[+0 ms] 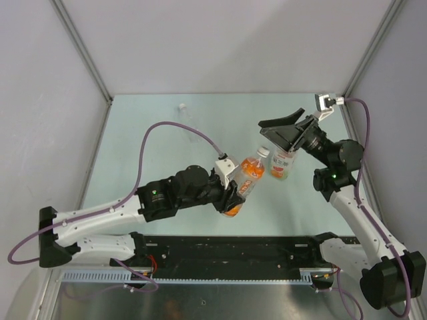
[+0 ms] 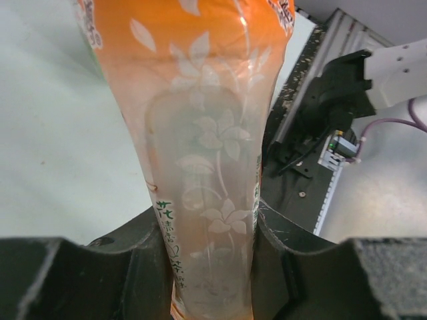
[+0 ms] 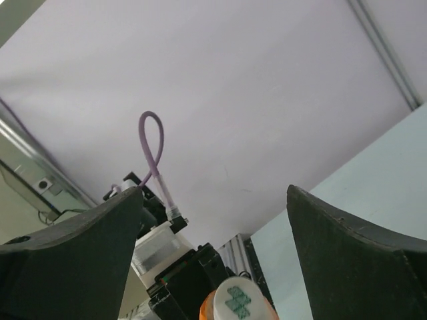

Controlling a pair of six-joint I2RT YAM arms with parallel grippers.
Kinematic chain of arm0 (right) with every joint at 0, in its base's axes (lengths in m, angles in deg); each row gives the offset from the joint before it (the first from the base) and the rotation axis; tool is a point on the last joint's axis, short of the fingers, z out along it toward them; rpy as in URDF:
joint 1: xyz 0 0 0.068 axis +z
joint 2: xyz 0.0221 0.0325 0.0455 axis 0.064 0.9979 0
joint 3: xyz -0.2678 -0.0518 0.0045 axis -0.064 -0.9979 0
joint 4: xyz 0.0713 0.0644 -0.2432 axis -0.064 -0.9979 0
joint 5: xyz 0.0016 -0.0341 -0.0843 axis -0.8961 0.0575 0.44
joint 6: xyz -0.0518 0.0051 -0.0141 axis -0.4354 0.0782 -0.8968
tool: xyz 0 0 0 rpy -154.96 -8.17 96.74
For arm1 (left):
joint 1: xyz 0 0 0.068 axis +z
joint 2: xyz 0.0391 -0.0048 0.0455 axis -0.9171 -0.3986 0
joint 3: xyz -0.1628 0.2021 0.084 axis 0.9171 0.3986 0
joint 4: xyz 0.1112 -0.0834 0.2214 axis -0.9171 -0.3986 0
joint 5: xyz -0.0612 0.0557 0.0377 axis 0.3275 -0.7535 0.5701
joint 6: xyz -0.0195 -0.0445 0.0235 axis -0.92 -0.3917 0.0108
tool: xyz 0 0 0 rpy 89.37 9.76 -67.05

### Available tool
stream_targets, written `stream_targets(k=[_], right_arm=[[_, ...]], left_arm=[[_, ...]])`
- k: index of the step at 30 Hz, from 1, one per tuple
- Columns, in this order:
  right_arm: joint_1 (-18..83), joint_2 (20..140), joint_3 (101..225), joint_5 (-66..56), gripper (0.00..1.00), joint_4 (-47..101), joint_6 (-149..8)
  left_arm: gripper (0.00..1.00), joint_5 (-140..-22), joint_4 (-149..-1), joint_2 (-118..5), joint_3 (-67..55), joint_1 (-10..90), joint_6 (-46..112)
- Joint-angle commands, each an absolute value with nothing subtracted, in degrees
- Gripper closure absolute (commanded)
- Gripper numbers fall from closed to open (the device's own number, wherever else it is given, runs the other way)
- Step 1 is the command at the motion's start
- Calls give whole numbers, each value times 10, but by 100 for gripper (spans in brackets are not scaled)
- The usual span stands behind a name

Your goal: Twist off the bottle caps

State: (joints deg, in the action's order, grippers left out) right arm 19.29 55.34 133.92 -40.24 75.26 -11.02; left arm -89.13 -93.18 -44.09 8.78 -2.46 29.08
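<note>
I need to grab the orange bottle next with my right gripper by its white cap [image 1: 263, 152] [image 3: 239, 301], on the cap's opposite sides, and leave the bottle's neck free, to unscrew the bottle.
My left gripper [image 1: 232, 193] is shut on the lower body of the orange bottle [image 1: 247, 179] and holds it tilted, neck towards the right arm. Its white cap [image 1: 263, 152] is on. In the left wrist view the fingers [image 2: 293, 247] clamp both sides of the orange bottle [image 2: 200, 133]. My right gripper [image 1: 272, 133] is open, just above and beyond that cap. The right wrist view shows the cap [image 3: 239, 301], with a green mark, low between the spread fingers [image 3: 347, 247], untouched. A white-labelled bottle [image 1: 283, 165] stands under the right gripper. A clear bottle [image 1: 189, 127] with its cap [image 1: 181, 107] is at the back.
A black rail [image 1: 233, 257] runs along the near edge between the arm bases. Grey enclosure walls [image 1: 60, 100] close in the left, back and right sides. A purple cable [image 1: 173, 127] arcs over the table from the left wrist.
</note>
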Motion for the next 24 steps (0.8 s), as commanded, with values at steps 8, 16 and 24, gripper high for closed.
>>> stream_targets(k=[8, 16, 24], right_arm=[[201, 530, 1419, -290, 1, 440, -237], [321, 627, 1618, -88, 1, 86, -367], [397, 741, 1732, 19, 1, -77, -394]], left_arm=[[100, -1076, -991, -418, 84, -21, 274], [100, -1200, -1081, -482, 28, -25, 251], [100, -1313, -1164, -556, -39, -46, 227]])
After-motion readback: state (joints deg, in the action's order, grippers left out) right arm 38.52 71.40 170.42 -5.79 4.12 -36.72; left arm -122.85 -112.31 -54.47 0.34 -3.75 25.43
